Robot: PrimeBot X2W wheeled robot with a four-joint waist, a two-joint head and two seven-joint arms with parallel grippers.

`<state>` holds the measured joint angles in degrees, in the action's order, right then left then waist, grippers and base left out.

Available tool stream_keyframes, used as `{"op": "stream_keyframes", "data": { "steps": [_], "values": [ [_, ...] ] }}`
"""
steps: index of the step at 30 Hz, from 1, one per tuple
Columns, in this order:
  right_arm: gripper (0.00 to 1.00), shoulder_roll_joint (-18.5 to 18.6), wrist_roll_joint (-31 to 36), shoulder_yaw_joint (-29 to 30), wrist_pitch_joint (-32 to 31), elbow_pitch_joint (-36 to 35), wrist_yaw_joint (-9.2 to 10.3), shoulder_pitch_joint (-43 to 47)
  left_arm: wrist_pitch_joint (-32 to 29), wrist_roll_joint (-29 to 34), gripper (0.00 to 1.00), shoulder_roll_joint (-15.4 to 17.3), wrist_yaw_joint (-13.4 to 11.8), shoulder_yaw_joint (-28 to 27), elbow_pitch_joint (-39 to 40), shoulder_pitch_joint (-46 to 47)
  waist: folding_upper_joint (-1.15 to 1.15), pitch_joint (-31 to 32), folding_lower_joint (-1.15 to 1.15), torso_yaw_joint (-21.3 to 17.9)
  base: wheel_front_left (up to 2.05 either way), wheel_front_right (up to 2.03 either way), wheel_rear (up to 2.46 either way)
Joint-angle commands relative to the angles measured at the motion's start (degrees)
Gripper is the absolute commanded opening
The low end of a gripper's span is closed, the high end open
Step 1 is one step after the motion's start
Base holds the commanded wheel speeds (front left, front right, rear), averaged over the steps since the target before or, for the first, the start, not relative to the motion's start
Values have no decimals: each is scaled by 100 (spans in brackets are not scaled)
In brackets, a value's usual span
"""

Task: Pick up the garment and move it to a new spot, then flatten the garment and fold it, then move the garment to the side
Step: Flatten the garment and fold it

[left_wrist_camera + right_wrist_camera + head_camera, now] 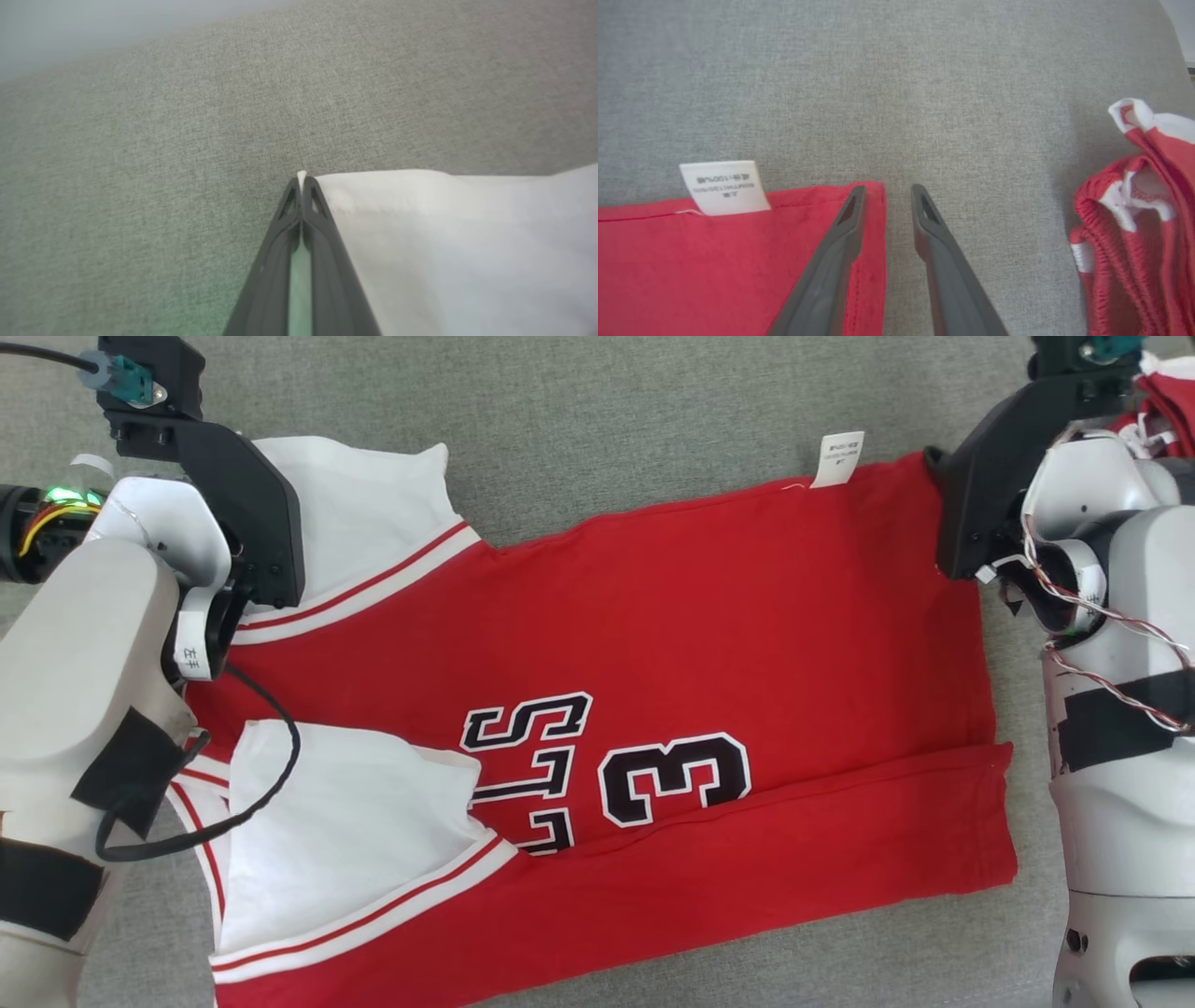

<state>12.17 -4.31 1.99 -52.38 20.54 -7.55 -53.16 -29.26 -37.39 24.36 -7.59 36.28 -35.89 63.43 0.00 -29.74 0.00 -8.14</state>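
The red jersey has its near side already folded over, and my right gripper should next pick it up by its hem corner (927,457) near the white care label (837,457) to fold it further.
The garment (653,644), a red jersey with white sleeves and a black "3", lies spread across the grey cloth surface, its lower edge folded over. My left gripper (302,182) is shut on the edge of the far white sleeve (467,242), and a sliver of white cloth pokes out between its tips. My right gripper (887,191) stands open at the garment's far hem corner (873,196). One finger rests over the red cloth and the other over the bare grey surface. In the head view the arms' black mounts hide both sets of fingertips.
A white care label (724,186) sticks out of the hem left of my right gripper. Another bunched red and white garment (1134,224) lies to the right, also at the top right corner (1162,392). The grey cloth surface (607,439) extends beyond the jersey.
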Motion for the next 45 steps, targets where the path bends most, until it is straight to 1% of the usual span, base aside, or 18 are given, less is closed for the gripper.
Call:
{"op": "stream_keyframes", "data": {
  "steps": [1,3,4,6,8,10,12,14,15,17,18,20,24,27,30,33,38,45],
  "values": [
    [48,10,-28,-19,-7,11,16,-29,-18,39,0,-21,-12,38,-20,-153,0,-16,0,15,0,0,0],
    [51,4,-9,-61,-60,54,16,-33,-11,36,0,-20,-35,49,14,-172,0,-30,0,26,0,0,0],
    [68,38,-27,-70,-58,82,16,-53,-11,35,0,-15,-34,53,28,-173,0,-41,0,33,0,0,0],
    [75,80,-68,-102,-23,145,16,-55,0,32,0,-4,-39,58,46,-175,0,-59,0,39,0,0,0],
    [89,72,-108,-135,-55,191,16,-6,1,26,0,14,-37,61,58,-183,0,-68,0,35,0,0,0],
    [93,70,-129,-169,-78,226,16,45,6,4,0,30,-32,58,58,-190,0,-75,0,31,0,0,0],
    [94,96,-144,-221,-58,273,16,51,7,-12,0,51,-22,53,53,-172,0,-90,0,26,0,0,0],
    [67,107,-175,-282,-12,321,16,22,15,-21,0,70,-9,50,39,-137,0,-106,0,22,0,0,0],
    [48,106,-209,-314,5,347,16,10,17,-26,0,71,-17,51,30,-121,0,-111,0,22,0,0,0],
    [43,109,-237,-393,45,367,16,-3,64,-34,0,64,-2,44,18,-86,0,-115,0,28,0,0,0],
    [33,135,-270,-432,82,369,16,-12,90,-40,0,60,18,39,11,-68,0,-114,0,34,0,0,0],
    [0,196,-301,-492,173,361,16,-46,185,-54,0,55,51,11,13,-35,0,-100,0,54,0,0,0],
    [0,275,-404,-556,385,333,16,-66,465,-214,0,67,169,-151,117,-28,0,-42,0,101,0,0,0],
    [0,291,-481,-597,484,248,16,67,732,-424,0,76,343,-331,295,-128,0,45,0,141,0,0,0],
    [0,349,-581,-604,585,140,16,234,950,-660,0,93,508,-498,561,-301,0,152,0,218,0,0,0],
    [0,443,-697,-599,707,2,16,432,1108,-811,0,136,586,-614,892,-552,0,285,0,320,0,0,0],
    [0,599,-769,-528,958,-314,16,866,1319,-1068,0,211,622,-755,1578,-1055,0,551,0,503,0,0,0],
    [0,699,-671,-419,1292,-638,16,1466,1550,-1224,0,325,500,-808,2480,-1980,0,904,0,642,0,0,0]
  ]
}}
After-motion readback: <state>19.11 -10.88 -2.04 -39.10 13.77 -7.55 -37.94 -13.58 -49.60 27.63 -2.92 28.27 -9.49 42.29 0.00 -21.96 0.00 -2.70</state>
